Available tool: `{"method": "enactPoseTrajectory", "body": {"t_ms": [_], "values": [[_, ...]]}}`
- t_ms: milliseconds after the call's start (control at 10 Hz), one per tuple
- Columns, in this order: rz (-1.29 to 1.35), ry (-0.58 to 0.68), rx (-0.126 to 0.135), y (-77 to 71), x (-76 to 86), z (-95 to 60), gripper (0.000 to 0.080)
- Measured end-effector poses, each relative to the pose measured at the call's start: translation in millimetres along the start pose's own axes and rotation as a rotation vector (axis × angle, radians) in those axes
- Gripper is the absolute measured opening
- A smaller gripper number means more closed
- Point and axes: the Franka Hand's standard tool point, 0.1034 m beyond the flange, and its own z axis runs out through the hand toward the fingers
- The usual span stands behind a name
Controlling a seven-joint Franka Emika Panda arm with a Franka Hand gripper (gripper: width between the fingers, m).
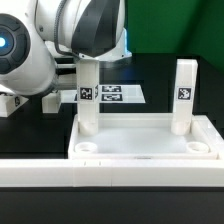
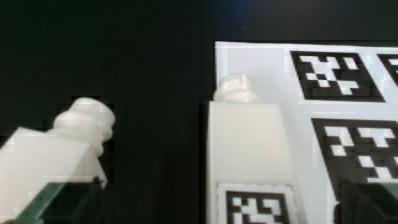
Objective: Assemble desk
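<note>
My open fingers reach down beside both sides of the tagged leg and closing now would catch it, so my gripper closes next.
The desk's white tabletop (image 1: pixel 140 140) lies rimmed side up, with two legs standing in its far corner sockets, the left one (image 1: pixel 88 100) and the right one (image 1: pixel 185 95). In the wrist view a loose leg (image 2: pixel 254 150) lies on the black table, its tag near my jaws and its threaded tip (image 2: pixel 237 88) pointing away. A second loose leg (image 2: pixel 63 150) lies beside it. My gripper (image 2: pixel 217 205) is open, astride the tagged leg with a dark gap on one side and the white marker board on the other, holding nothing. In the exterior view the arm's body (image 1: pixel 90 25) hides the fingers.
The marker board (image 2: pixel 347 100) touches the tagged leg's far side and shows behind the standing legs (image 1: pixel 115 93). Two front sockets (image 1: pixel 88 145) of the tabletop stand empty. A long white bar (image 1: pixel 110 178) spans the foreground.
</note>
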Motion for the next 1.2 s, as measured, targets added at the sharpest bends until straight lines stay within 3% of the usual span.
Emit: {"method": "enactPoseTrajectory", "body": {"t_ms": [700,800,900,1000,1100,1200], "values": [[-0.001,-0.001,-0.005,0.7,5.0,4.6,0.0649],[-0.001,-0.001,-0.005,0.6,5.0,4.6,0.0553],[-0.001,-0.001,-0.005,0.6,5.0,4.6,0.0553],[-0.001,-0.001,-0.005,0.6,5.1,4.8,0.0352],[-0.001,-0.001,-0.005,0.6,5.1,4.9,0.0284],[-0.001,-0.001,-0.005,0.7,5.0,4.9,0.0284]]}}
